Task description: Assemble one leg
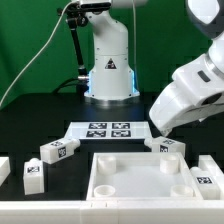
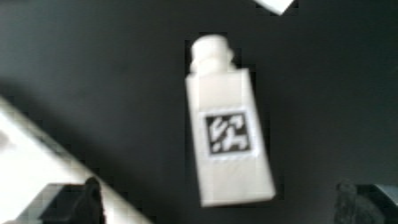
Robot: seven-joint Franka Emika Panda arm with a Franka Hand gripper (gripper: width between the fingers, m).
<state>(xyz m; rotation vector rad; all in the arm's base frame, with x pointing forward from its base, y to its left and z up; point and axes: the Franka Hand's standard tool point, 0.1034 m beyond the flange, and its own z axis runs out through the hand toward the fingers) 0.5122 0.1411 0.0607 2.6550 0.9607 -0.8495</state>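
Note:
My gripper grips the leg across the sides of its tagged block (image 1: pixel 166 145) (image 2: pixel 230 145) next, away from the narrow peg, to leave the peg free to insert.
A leg (image 2: pixel 228 125), a small white block with a black-and-white tag and a narrow peg at one end, lies flat on the black table in the wrist view. My gripper (image 2: pixel 222 205) is open above it, with one dark fingertip (image 2: pixel 68 203) on each side, well apart, and nothing between them. In the exterior view the gripper (image 1: pixel 158 128) hangs just above this leg (image 1: pixel 170 150), to the exterior view's right of the marker board (image 1: pixel 105 130). The leg is not held.
The large white square piece (image 1: pixel 135 182) with round sockets lies at the front. Other legs lie at the exterior view's left (image 1: pixel 55 150), (image 1: pixel 32 176) and right (image 1: pixel 206 170). The robot base (image 1: pixel 108 70) stands behind. A white edge (image 2: pixel 27 130) crosses the wrist view.

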